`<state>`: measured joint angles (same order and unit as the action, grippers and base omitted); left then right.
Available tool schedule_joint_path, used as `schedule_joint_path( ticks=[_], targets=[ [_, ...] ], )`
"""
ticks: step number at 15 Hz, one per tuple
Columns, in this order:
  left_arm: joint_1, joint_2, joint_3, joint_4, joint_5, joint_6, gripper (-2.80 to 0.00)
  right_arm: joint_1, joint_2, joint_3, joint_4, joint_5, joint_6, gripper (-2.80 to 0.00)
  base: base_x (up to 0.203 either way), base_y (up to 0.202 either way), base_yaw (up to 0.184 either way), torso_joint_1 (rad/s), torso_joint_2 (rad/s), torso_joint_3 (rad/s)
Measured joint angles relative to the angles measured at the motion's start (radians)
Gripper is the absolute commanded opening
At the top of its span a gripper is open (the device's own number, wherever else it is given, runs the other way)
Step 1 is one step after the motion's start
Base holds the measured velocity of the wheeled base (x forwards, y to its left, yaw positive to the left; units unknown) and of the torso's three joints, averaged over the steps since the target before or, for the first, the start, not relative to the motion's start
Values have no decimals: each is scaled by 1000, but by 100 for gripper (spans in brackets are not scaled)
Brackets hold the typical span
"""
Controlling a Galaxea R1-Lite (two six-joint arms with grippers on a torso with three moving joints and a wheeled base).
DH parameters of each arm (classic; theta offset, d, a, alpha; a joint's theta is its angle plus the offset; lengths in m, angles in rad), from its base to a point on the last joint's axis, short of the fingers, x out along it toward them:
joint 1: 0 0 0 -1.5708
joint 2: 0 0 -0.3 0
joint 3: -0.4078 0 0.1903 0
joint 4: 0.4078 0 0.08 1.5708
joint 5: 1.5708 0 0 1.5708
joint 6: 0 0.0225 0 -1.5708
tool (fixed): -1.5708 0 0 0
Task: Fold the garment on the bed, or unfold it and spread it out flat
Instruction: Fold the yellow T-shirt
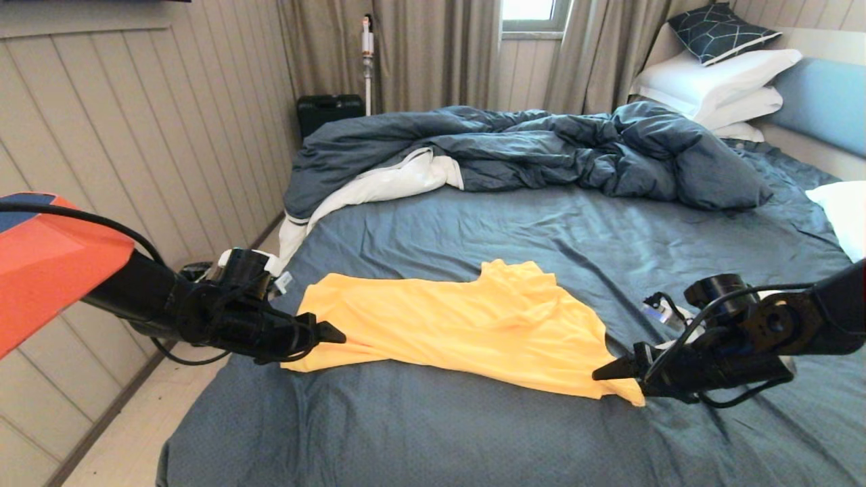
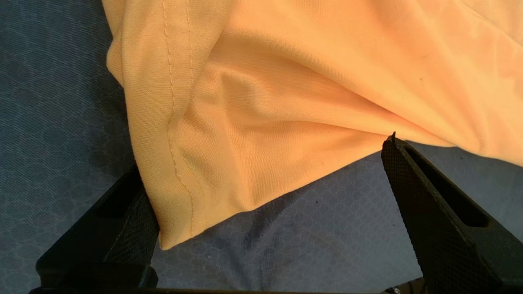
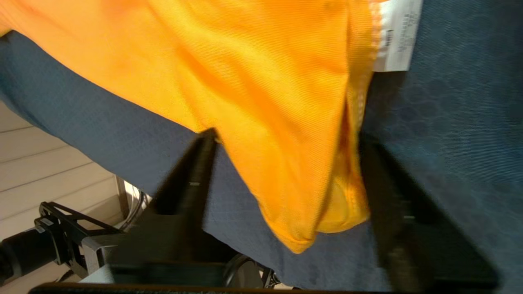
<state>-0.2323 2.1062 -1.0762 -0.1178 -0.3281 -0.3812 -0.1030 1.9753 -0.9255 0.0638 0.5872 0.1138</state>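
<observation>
I need to spread the yellow T-shirt flat on the bed, so I should next grab it by its hemmed corner with my left gripper.
The garment, a bright yellow T-shirt, lies partly folded and wrinkled across the near middle of the bed. My left gripper is at its left end, low over the sheet. It is open, and a hemmed corner of the garment lies between its fingers. My right gripper is at the garment's near right corner. Its jaws stand apart on either side of that corner, which lies loose between them. The white tag shows past the fabric edge.
A rumpled dark blue duvet with a white underside fills the far half of the bed. White pillows and a light blue headboard are at the back right. The bed's left edge drops to a floor strip along the panelled wall.
</observation>
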Motion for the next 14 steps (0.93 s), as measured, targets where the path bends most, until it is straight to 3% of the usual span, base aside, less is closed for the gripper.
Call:
schedule_joint_path(
  ticks=[9,10,11,14],
  targets=[
    [-10,27,4,-31,0,1,0,11,5,-4,0,1,8,-280,0,0,0,0,0,0],
    [-10,29,1,-31,0,1,-83,9,5,-6,0,0,9,-280,0,0,0,0,0,0],
    [-11,30,-1,-30,0,2,-280,7,4,-6,0,1,8,-280,0,0,0,0,0,0],
    [-12,32,-3,-29,3,4,-280,5,1,-6,0,1,8,-280,0,0,0,0,0,0]
  ],
)
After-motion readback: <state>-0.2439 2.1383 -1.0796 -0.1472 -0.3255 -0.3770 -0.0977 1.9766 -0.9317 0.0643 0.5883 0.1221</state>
